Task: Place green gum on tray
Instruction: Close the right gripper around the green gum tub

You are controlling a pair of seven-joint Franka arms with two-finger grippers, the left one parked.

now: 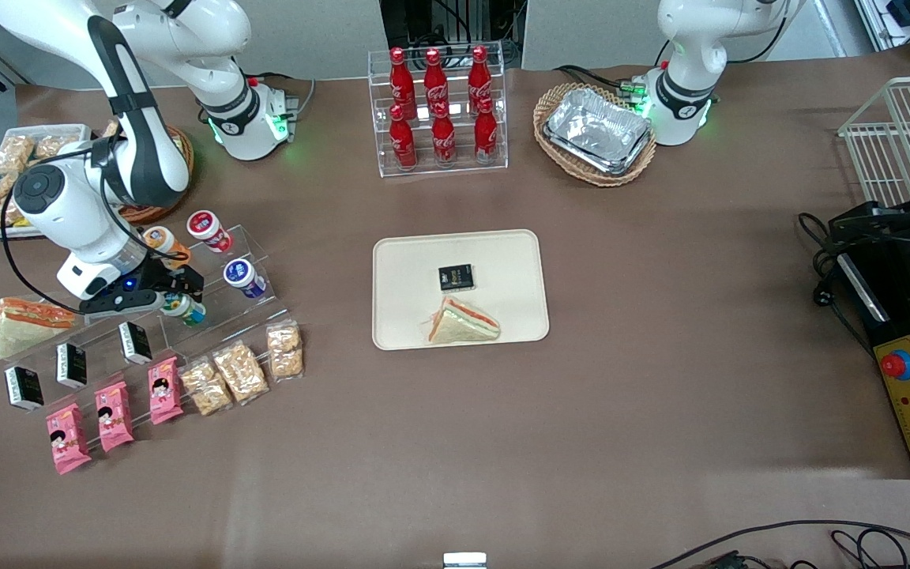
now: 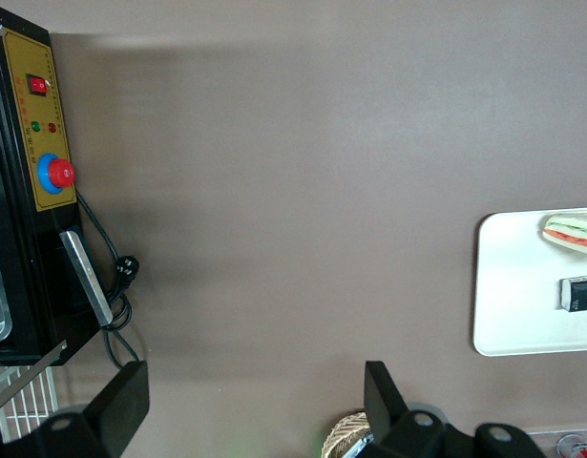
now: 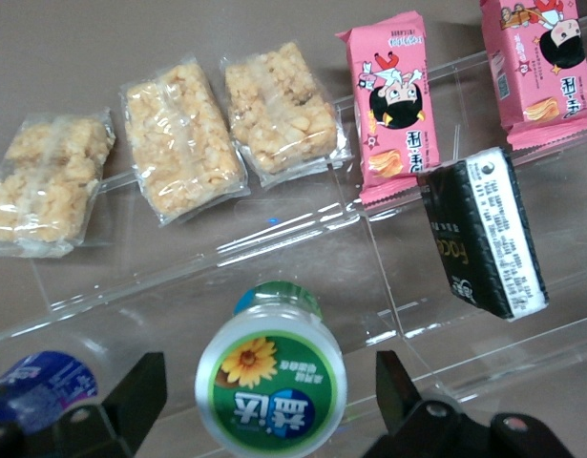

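Note:
My right gripper grabs the green gum by its white lid (image 3: 272, 384) next, to place the gum on the cream tray.
The green gum (image 1: 189, 310) lies on a clear stepped rack (image 1: 265, 257) toward the working arm's end of the table. It has a white lid with a green and yellow flower label (image 3: 271, 380) and a green body. My right gripper (image 1: 176, 300) is open around it. In the right wrist view the gripper (image 3: 269, 399) has one black finger (image 3: 140, 391) on each side of the lid, with a gap on both sides. The cream tray (image 1: 407, 265) lies mid-table toward the parked arm's end and holds a black packet (image 1: 456, 276) and a sandwich (image 1: 463, 322).
On the rack are an orange gum (image 1: 164, 241), a red-lidded gum (image 1: 208, 229), a blue gum (image 1: 243, 277), black boxes (image 3: 484, 234), pink packets (image 3: 396, 100) and cracker packs (image 3: 183, 153). Cola bottles (image 1: 439, 111) and a foil tray in a wicker basket (image 1: 597, 130) stand farther from the camera.

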